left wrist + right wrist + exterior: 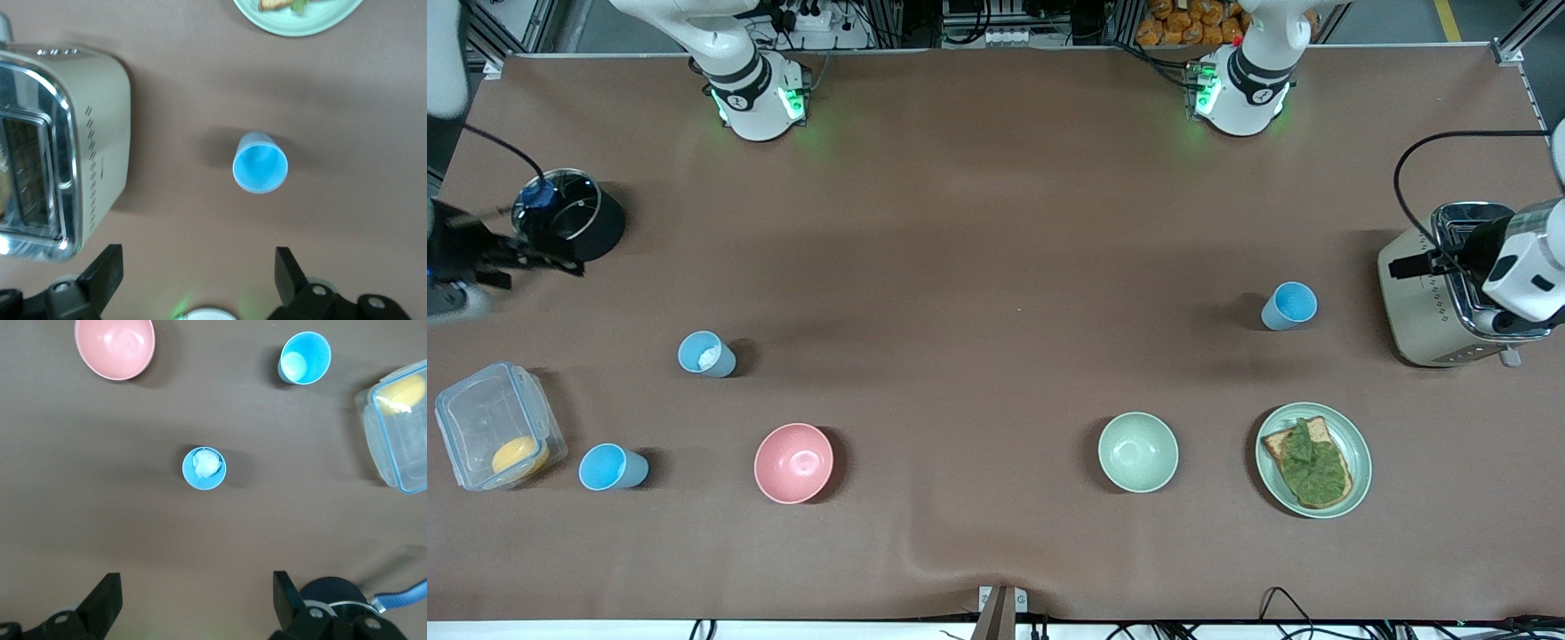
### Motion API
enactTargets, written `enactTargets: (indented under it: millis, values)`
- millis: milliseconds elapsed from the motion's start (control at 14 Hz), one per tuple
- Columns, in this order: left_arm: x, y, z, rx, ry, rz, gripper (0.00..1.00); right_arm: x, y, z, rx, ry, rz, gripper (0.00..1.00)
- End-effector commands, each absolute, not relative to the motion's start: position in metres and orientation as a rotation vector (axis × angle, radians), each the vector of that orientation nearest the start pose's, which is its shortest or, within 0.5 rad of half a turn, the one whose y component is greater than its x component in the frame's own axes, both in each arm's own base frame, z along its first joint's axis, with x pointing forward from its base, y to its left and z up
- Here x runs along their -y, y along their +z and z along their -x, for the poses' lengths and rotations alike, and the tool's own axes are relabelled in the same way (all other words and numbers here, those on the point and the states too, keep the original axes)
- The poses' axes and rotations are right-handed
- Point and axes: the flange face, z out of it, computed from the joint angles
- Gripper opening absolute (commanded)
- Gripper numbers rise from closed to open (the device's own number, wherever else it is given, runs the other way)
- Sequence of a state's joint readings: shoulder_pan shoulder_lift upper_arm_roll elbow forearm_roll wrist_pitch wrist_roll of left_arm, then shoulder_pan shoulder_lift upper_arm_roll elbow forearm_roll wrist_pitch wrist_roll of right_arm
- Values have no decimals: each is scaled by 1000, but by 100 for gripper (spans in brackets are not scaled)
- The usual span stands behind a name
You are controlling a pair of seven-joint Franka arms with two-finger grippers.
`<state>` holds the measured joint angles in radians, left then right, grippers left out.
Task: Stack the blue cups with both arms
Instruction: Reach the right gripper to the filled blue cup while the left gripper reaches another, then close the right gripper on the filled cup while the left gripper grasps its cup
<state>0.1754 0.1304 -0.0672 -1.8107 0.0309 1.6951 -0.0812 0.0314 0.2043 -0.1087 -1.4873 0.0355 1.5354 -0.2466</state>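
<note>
The left gripper grips the cup beside the toaster [1424, 304] by its rim [1299, 286] next to stack it with the other blue cups.
Three light-blue cups stand upright and apart on the brown table. One cup [1288, 306] stands near the toaster at the left arm's end; it shows in the left wrist view [260, 163] with a plain blue inside. One cup [706, 354] at the right arm's end shows a pale lump inside in the right wrist view [204, 468]. The third cup [612, 467] stands nearer the front camera, beside the clear box, and also shows in the right wrist view [305, 358]. My left gripper [1414, 265] [198, 263] is open and empty over the toaster. My right gripper [551, 258] [197, 590] is open and empty over the black pot.
A pink bowl [793, 462] and a pale green bowl [1137, 452] stand toward the front camera. A green plate [1352, 484] holds toast with green leaves. A toaster [1427, 302], a black pot [591, 227] and a clear lidded box [480, 418] stand at the table's ends.
</note>
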Motion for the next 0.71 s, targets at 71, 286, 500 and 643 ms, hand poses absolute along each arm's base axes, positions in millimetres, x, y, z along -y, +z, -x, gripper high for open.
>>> enactTargets:
  millis: [71,286,500,643]
  values:
    - [-49,392,-536,249,266,3103,100,57,482,-631,211,320,3077,100]
    - [-49,334,-514,226,212,3094,100,81,408,-652,144,305,3076,100]
    - [-50,286,-509,223,266,3096,100,83,360,-646,115,272,3087,100]
    - [-50,264,-508,219,309,3096,100,77,324,-635,121,292,3084,100]
